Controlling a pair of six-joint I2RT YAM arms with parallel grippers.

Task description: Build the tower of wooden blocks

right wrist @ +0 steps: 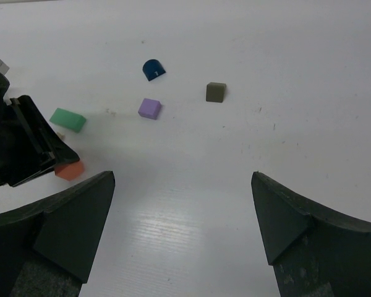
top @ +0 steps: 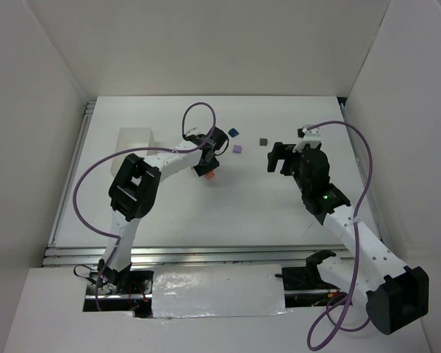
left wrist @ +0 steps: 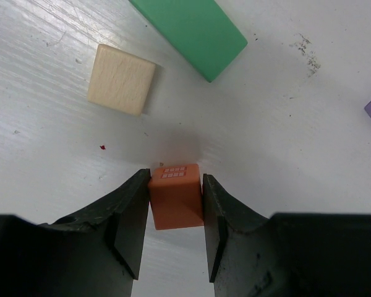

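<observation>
The orange-red cube's lower edge meets its shadow on the tabletop, so the cube would stay there. I need to open my left gripper.
The blocks lie apart on the white table; none is stacked. My left gripper (left wrist: 175, 204) is shut on an orange-red cube (left wrist: 175, 195), with a finger against each side, at or just above the table; the cube also shows in the top view (top: 208, 175). Beyond it lie a green block (left wrist: 191, 31) and a plain wood cube (left wrist: 122, 79). A purple cube (right wrist: 149, 107), a dark blue block (right wrist: 153, 68) and an olive-grey cube (right wrist: 216, 91) lie ahead of my right gripper (right wrist: 182, 210), which is open, empty and above bare table.
A larger white box (top: 136, 140) stands at the back left, beyond the left arm. White walls enclose the table on three sides. The left gripper's body (right wrist: 18, 142) shows at the left edge of the right wrist view.
</observation>
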